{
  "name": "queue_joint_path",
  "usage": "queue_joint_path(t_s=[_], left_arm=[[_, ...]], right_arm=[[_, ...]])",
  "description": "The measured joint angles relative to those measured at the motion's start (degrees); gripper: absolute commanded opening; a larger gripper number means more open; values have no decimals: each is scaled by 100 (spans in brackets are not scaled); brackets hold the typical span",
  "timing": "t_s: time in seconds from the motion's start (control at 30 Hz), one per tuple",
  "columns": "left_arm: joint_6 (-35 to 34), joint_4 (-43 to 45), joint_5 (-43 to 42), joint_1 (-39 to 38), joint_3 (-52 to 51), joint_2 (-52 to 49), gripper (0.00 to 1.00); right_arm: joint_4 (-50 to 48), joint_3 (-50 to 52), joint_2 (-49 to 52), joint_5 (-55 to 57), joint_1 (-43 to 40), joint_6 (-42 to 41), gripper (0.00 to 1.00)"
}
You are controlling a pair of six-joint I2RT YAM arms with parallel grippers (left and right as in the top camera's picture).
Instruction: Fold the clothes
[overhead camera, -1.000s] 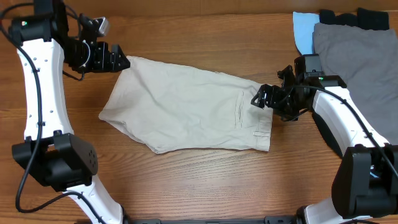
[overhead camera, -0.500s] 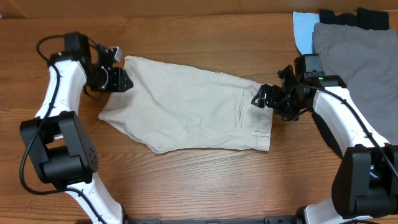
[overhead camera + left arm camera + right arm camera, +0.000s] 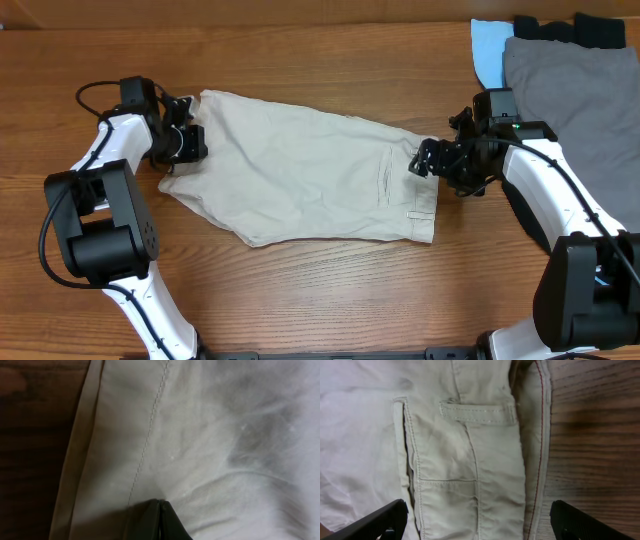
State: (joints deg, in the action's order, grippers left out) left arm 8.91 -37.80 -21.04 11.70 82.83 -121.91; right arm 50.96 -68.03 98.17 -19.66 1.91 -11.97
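Note:
My right gripper grabs the cream-beige shorts by the middle of the waistband (image 3: 413, 150) next, to fold the waistband end over toward the leg edge (image 3: 182, 186).
The cream-beige shorts (image 3: 300, 170) lie spread flat across the middle of the table, waistband to the right. My left gripper (image 3: 190, 143) sits at their left leg edge. In the left wrist view its jaws (image 3: 161, 510) are pressed together on the cloth (image 3: 210, 435), which puckers at the tips beside the stitched hem. My right gripper (image 3: 428, 160) hangs over the waistband end. In the right wrist view it (image 3: 477, 520) stands wide open, its fingers (image 3: 380, 520) straddling the waistband and belt loop (image 3: 477, 412).
Grey shorts (image 3: 575, 90) lie at the far right, partly under my right arm. A light-blue garment (image 3: 487, 50) and a black one (image 3: 570, 28) lie beside them at the back right. Bare wood (image 3: 330, 290) runs along the front.
My left arm has swung down and in from the back left to the shorts' left edge, and its jaws have shut there. The right arm has barely moved.

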Motion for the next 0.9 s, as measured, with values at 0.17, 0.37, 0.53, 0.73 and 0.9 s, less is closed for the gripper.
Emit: queue_joint_path(t_s=[0.17,0.37,0.53,0.73,0.9], left_arm=[[-24,11,11,-2,2,-11,4],[-299,2,164,-9,15,-11,4],[-525,-31,289,-48,42,-11,4],[-807,-55,461,-105,68,-9,4],[-903,-87,522,-122,85,-9,4]], right_arm=[[-39,11,0,109,0,4,98],[-710,435,22,162,0,2,100],[-1141,944,273,166,0,4,100],[-1808,1217,293,2,-7,4,83],[-2514,1624,221,-472,-24,28,65]])
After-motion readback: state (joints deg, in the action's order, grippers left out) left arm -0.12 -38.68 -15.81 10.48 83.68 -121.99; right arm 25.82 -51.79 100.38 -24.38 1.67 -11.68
